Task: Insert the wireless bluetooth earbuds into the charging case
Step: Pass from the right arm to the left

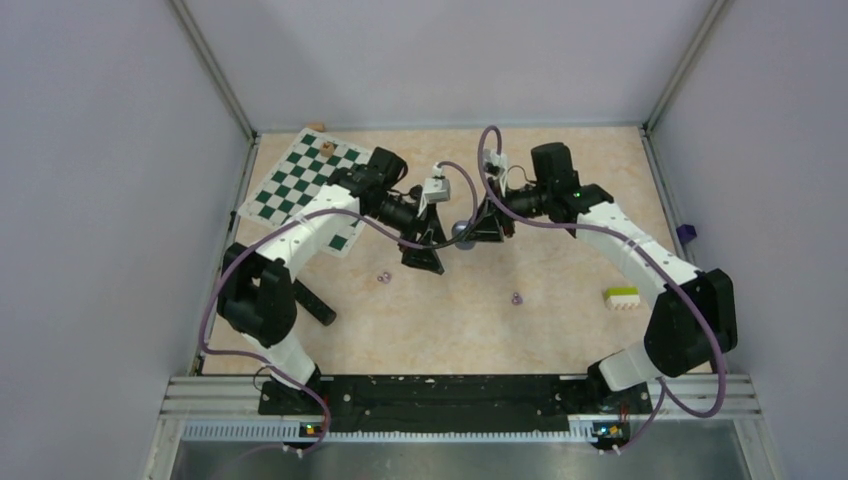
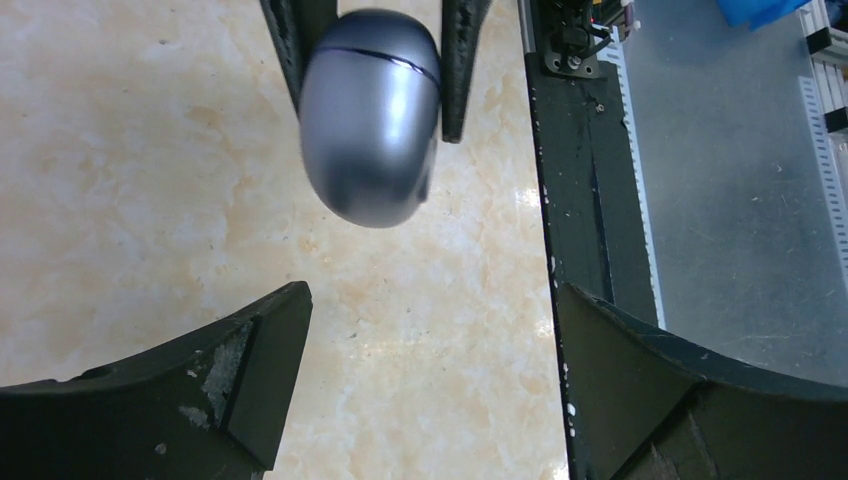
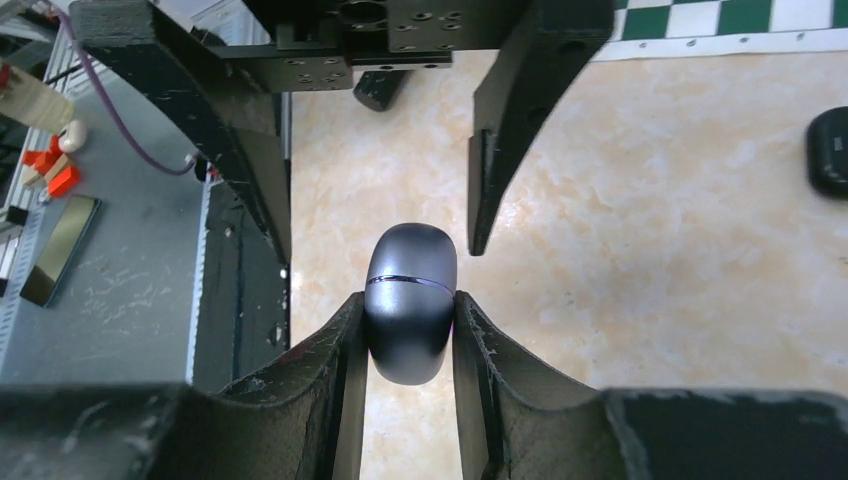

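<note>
My left gripper reaches the charging case and grabs its body below the lid seam (image 1: 463, 237) (image 2: 368, 147) next, so the lid stays free for inserting earbuds.
My right gripper (image 3: 408, 300) is shut on a grey oval charging case (image 3: 410, 260) and holds it above the table; the lid seam shows closed. My left gripper (image 2: 428, 300) is open and faces it, and the case (image 2: 372, 115) hangs just beyond its fingertips without touching them. From above, the case (image 1: 461, 233) sits between the left gripper (image 1: 430, 243) and the right gripper (image 1: 484, 226) at mid-table. Two pale purple earbuds lie on the table, one (image 1: 382, 277) near the left arm and the other (image 1: 516, 297) nearer the front.
A green-and-white chessboard (image 1: 305, 180) lies at the back left with a small piece (image 1: 326, 149) on it. A black oval case (image 3: 828, 150) rests near the board. A yellow-and-white block (image 1: 622, 298) sits at the right. A dark bar (image 1: 318, 306) lies by the left arm.
</note>
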Robot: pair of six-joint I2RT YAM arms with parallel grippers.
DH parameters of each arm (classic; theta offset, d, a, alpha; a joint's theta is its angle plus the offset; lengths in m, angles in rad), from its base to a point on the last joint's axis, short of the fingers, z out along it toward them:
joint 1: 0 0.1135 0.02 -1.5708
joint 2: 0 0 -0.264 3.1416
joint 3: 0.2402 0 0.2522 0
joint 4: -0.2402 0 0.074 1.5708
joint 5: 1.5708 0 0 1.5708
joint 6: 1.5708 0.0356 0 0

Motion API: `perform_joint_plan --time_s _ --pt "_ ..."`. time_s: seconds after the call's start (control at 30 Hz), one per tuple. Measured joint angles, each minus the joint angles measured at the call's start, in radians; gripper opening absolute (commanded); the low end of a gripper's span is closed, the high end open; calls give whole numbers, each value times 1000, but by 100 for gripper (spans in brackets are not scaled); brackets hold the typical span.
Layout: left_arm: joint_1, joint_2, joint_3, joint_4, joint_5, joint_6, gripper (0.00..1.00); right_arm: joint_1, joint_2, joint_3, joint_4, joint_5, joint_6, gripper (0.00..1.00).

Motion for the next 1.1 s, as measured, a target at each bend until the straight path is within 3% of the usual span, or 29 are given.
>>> perform_joint_plan --time_s 0.27,0.63,1.1 --pt "-51 -9 -64 66 18 -77 94 29 -24 -77 -2 -3 -27 30" --pt "-59 -12 -84 179 50 -200 73 56 -28 -87 -1 0 -61 31" --pt "-60 -12 -85 208 53 -229 50 63 -24 -87 -33 -6 -95 31"
